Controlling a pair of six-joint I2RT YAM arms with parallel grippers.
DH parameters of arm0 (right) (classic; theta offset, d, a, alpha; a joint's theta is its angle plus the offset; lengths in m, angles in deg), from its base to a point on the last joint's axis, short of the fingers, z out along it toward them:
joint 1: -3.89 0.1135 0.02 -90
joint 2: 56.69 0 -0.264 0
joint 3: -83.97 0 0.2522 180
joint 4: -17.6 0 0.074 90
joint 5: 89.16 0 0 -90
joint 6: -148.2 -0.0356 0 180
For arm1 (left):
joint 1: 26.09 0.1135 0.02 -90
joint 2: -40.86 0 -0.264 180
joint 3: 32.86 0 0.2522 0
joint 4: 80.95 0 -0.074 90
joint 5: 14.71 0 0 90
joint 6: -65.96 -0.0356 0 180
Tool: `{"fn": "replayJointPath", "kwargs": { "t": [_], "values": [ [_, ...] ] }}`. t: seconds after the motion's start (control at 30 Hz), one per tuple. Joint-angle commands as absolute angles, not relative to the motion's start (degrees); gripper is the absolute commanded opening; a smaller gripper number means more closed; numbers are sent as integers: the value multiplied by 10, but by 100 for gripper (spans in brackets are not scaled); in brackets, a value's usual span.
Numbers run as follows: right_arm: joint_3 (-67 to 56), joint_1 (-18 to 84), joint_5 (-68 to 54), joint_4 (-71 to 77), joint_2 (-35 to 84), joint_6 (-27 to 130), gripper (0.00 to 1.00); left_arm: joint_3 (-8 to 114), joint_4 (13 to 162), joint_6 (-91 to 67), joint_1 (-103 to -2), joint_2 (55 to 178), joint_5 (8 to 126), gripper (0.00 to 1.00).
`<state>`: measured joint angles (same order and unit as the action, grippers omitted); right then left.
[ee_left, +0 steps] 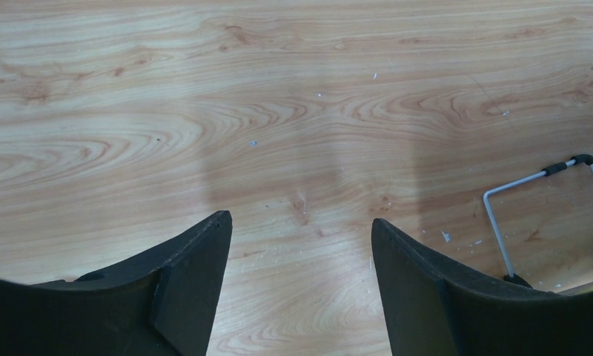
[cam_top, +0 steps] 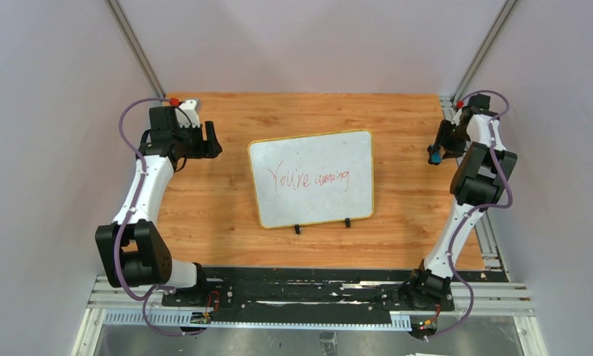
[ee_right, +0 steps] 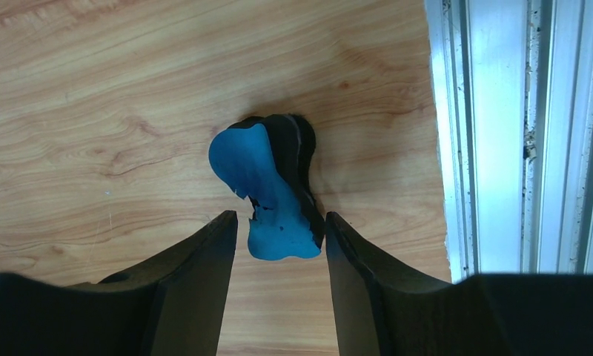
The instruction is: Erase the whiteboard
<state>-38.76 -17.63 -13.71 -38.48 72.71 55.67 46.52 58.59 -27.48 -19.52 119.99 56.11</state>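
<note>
Next, the right gripper grabs the eraser across its sides near the eraser's middle [cam_top: 435, 156], which leaves its black bottom free to erase the whiteboard [cam_top: 312, 200].
The whiteboard [cam_top: 312, 200] leans on a wire stand in the middle of the wooden table, with red writing across it and two black clips on its near edge. My left gripper [cam_top: 213, 140] is open and empty, above bare wood left of the board [ee_left: 301, 222]. My right gripper [cam_top: 434, 152] is at the far right of the table. Its jaws stand around the near end of the small blue and black eraser [ee_right: 267, 193], which also shows in the top view [cam_top: 432, 157]. The right finger [ee_right: 353, 259] touches the eraser. A small gap shows at the left finger [ee_right: 204, 259].
A metal rail [ee_right: 494, 133] runs along the table's right edge, close to the eraser. A thin grey wire bracket with black tips [ee_left: 501, 222] lies at the right edge of the left wrist view. Grey walls enclose the table.
</note>
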Motion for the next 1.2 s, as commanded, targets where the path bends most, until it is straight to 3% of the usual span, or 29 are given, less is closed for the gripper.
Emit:
{"fn": "replayJointPath", "kwargs": {
  "t": [0.0,0.33,0.5,0.87,0.97,1.17],
  "values": [
    [-397,-169,-154,-393,745,558,49,462,588,-280,-192,1188,562,73],
    [-392,-157,-150,-396,754,559,48,461,587,-279,-193,1192,562,73],
    [-395,-154,-147,-401,760,558,30,462,586,-278,-193,1192,562,73],
    [-390,-154,-126,-405,760,556,14,454,589,-278,-193,1187,562,73],
    [-390,-154,-111,-406,765,555,16,451,590,-278,-193,1185,561,73],
    [-386,-151,-102,-406,771,549,34,450,590,-277,-192,1183,562,73]
  ]
}}
